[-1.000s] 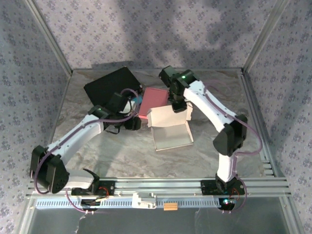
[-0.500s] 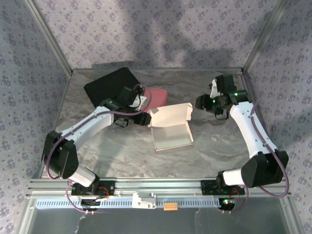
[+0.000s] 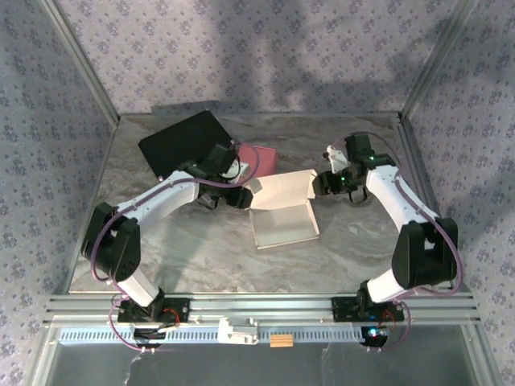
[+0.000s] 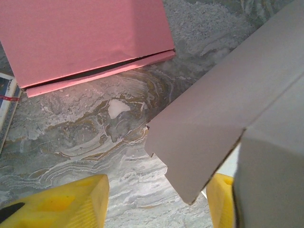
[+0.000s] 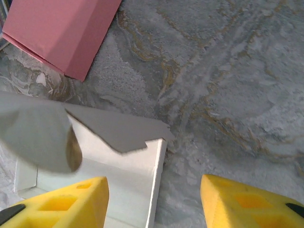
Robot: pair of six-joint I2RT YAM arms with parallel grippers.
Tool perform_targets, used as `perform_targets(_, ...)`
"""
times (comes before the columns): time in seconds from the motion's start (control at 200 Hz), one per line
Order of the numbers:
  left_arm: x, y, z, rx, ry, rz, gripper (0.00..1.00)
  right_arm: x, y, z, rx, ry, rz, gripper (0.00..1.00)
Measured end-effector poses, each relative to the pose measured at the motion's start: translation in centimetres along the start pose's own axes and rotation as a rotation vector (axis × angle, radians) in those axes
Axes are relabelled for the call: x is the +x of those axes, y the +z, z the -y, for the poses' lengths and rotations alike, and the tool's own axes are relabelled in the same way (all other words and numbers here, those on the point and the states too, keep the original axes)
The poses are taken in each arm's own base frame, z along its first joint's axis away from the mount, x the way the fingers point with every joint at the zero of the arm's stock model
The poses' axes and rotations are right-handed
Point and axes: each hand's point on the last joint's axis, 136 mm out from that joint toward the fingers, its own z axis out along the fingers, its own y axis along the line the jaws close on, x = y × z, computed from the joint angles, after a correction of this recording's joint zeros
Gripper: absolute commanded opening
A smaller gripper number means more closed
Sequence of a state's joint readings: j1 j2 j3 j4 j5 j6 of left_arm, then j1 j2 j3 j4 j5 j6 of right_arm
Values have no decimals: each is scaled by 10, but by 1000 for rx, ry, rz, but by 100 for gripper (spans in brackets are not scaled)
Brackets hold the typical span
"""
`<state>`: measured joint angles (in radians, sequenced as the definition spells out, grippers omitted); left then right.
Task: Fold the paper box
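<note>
I will grab the back flap by its end corner with my left gripper next. Its long edge then stays free to fold the paper box (image 3: 286, 225).
The white paper box (image 3: 286, 225) lies open in the middle of the table, its long back flap (image 3: 282, 189) standing up. My left gripper (image 3: 237, 195) is at the flap's left end. It is open, and the flap's corner (image 4: 199, 137) hangs between the yellow fingers (image 4: 71, 202), close to the right one. My right gripper (image 3: 322, 183) is at the box's right end, also open. The box's side wall (image 5: 156, 190) and a grey flap tab (image 5: 118, 130) sit between its fingers (image 5: 247, 199), nearer the left one.
A closed pink box (image 3: 259, 157) lies just behind the white box, also seen as the pink box (image 4: 85, 38) and pink box (image 5: 61, 33) in the wrist views. A black flat object (image 3: 181, 141) sits at the back left. A blue-and-white item (image 4: 5, 104) lies beside the pink box. Metal frame posts border the table.
The right arm left its spot above the box, swung out to the right, then came back to the box's right end. The left gripper moved to the flap's left corner.
</note>
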<state>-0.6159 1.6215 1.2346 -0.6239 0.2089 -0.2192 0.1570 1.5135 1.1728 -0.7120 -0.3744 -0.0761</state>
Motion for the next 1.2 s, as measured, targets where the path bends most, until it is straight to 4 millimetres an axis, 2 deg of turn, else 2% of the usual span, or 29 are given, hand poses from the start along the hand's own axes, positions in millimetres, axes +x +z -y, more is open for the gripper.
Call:
perform_targets(0.11,-1,1,0,0,-9,-1,45,-8,9,-4,-6,-52,7,53)
perform_targets(0.27,-4,5,0,1,-25,-5,35,-15,9,-6,-8,-88,30,47)
perform_targets(0.46,-4,7,0,-1,-39,-9,27,-21,11,-7,-11,-106,46,41)
perform_targets(0.55,-5,7,0,-1,-44,-8,21,-22,13,-7,-11,-114,47,32)
perform_targets(0.805,-13,11,2,0,-57,-6,6,-23,15,-10,-12,-127,45,20)
perform_targets(1.074,-26,13,3,-20,-59,14,0,-24,18,-14,27,-160,39,0)
perform_targets(1.199,-33,10,2,-46,-82,34,0,-25,17,-15,59,-160,43,0)
